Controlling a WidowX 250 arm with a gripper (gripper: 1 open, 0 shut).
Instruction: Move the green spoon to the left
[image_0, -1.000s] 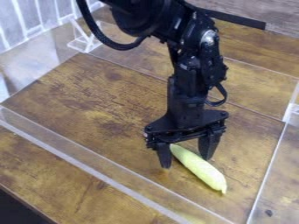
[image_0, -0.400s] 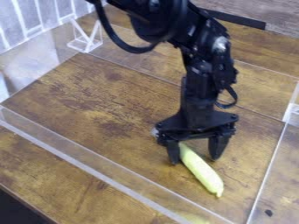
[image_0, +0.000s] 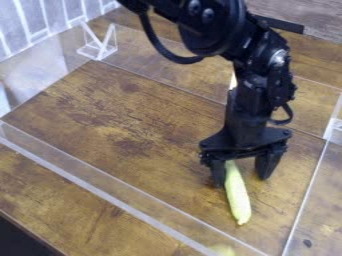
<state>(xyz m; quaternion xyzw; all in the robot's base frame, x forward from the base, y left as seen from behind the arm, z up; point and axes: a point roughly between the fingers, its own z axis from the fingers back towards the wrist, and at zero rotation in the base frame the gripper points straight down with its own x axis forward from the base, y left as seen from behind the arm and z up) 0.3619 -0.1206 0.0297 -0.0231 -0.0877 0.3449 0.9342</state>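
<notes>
My gripper grabs the green spoon (image_0: 238, 197) by its handle's neck (image_0: 230, 170) next, to move the spoon to its new spot.
The green spoon (image_0: 238, 197) lies on the wooden table, its thick yellow-green handle running from under the gripper toward the front edge. My black gripper (image_0: 243, 172) points straight down over the spoon's upper end. Its fingers (image_0: 218, 171) stand apart, one on each side of the spoon, so the gripper is open and low to the table. Whether the fingertips touch the spoon I cannot tell.
A clear acrylic wall (image_0: 94, 195) runs along the front and right side of the wooden table (image_0: 120, 110). A small clear stand (image_0: 94, 42) sits at the back left. The arm's black links and cables (image_0: 201, 25) hang over the back of the table.
The gripper has travelled to the right, still open. The spoon has turned to point more nearly straight toward the front edge.
</notes>
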